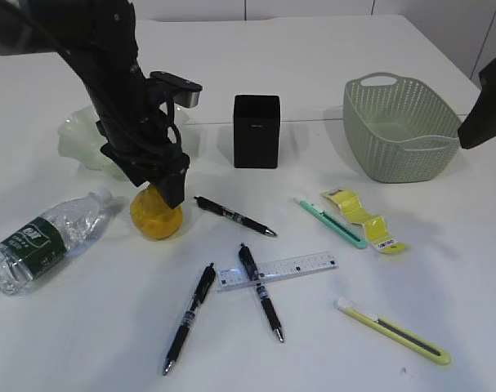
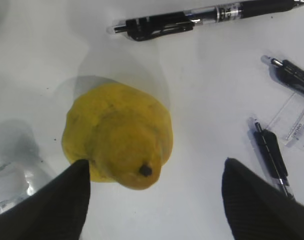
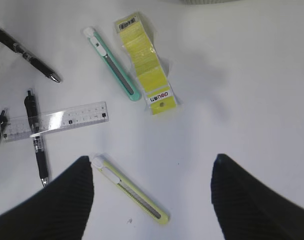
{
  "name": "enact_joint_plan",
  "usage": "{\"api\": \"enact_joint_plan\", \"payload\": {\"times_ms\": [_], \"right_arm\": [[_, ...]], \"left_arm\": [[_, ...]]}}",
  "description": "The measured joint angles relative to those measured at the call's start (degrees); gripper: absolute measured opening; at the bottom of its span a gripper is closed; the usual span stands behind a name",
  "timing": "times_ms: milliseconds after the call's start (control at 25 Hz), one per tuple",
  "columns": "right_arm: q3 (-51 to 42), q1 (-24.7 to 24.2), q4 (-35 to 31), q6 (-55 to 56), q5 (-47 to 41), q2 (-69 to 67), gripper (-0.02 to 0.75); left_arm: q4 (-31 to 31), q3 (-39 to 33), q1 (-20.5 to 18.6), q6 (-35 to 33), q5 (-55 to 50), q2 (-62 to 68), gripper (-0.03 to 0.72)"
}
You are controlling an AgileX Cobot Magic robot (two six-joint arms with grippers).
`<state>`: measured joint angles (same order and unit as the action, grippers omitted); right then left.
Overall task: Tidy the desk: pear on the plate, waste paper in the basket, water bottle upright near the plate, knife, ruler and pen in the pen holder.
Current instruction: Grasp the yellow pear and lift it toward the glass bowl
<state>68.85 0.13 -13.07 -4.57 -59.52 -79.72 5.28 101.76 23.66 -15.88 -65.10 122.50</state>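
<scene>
My left gripper grabs the yellow pear by its narrower neck near the stem next, since the pear's round body bulges wide below.
The yellow pear stands on the white desk, and my left gripper hangs open just above it, one finger on each side without touching. The water bottle lies on its side at the left. Behind the left arm is the pale green plate. The black pen holder and the green basket stand at the back. Waste paper lies beside a teal knife. My right gripper is open above a yellow knife.
The clear ruler lies across one of three black pens, with another to its left and a third near the pear. The right arm shows only at the right edge.
</scene>
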Motion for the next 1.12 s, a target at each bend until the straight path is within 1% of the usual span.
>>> {"api": "enact_joint_plan", "payload": {"times_ms": [280, 600, 1120], "right_arm": [[0.0, 0.0, 0.0, 0.0, 0.1, 0.0, 0.569], [0.0, 0.0, 0.0, 0.0, 0.4, 0.0, 0.57], [0.0, 0.0, 0.0, 0.0, 0.6, 0.0, 0.569]], "left_arm": [[0.0, 0.0, 0.0, 0.0, 1.6, 1.5, 0.582], [-1.9, 0.0, 0.0, 0.0, 1.7, 1.9, 0.582], [-2.0, 0.0, 0.0, 0.0, 1.8, 1.9, 0.582]]}}
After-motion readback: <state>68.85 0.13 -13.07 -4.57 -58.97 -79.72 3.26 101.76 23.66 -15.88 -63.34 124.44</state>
